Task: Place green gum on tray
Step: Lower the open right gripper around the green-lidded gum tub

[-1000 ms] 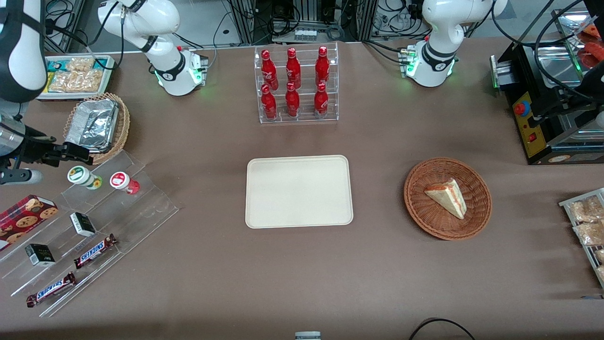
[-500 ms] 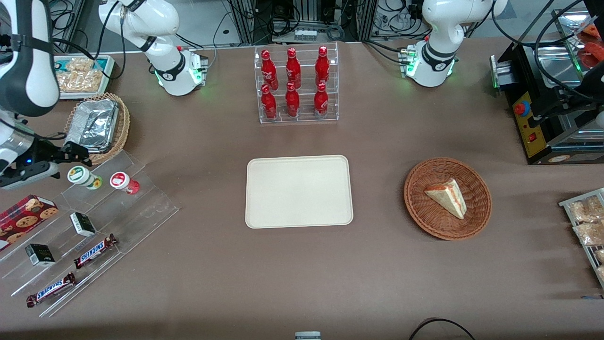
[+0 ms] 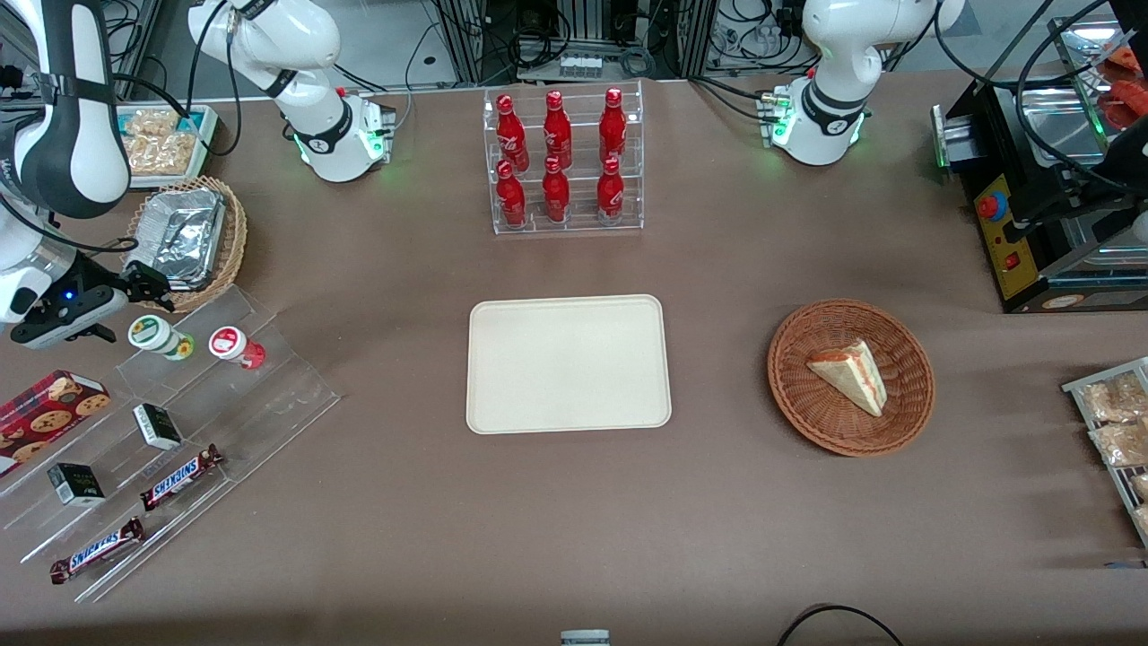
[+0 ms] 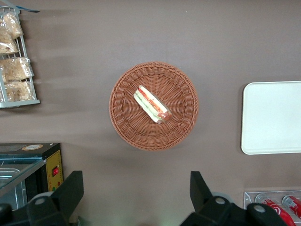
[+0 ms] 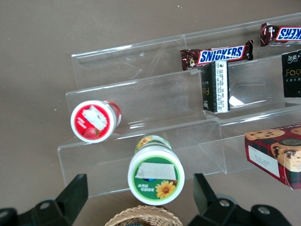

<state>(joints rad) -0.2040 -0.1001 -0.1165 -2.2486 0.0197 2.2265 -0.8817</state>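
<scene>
The green gum needs to go on the tray (image 3: 568,363), so my gripper should grab it by its rounded body (image 3: 167,343) next.
The green gum (image 3: 150,333) lies on its side on the top step of the clear acrylic stand (image 3: 269,395), its white, green-ringed lid (image 5: 156,175) facing my gripper. My gripper (image 3: 146,289) hangs open just above it, a little farther from the front camera, over the edge of the foil-filled wicker basket (image 3: 184,238). In the right wrist view the gripper (image 5: 139,195) has one black finger (image 5: 75,190) on each side of the lid, clear of it. The cream tray (image 3: 568,363) sits bare at the table's middle, and its edge shows as tray (image 4: 273,117).
A red-lidded gum bottle (image 3: 229,344) lies beside the green one. Lower steps hold Snickers bars (image 3: 179,475) and black boxes (image 3: 157,425); a cookie box (image 3: 49,408) lies alongside. A cola bottle rack (image 3: 563,161) and a sandwich basket (image 3: 850,377) stand elsewhere.
My wrist has swung in toward the stand and the gripper has turned, while its fingertips stay near the basket's edge above the green gum. The gum has not moved.
</scene>
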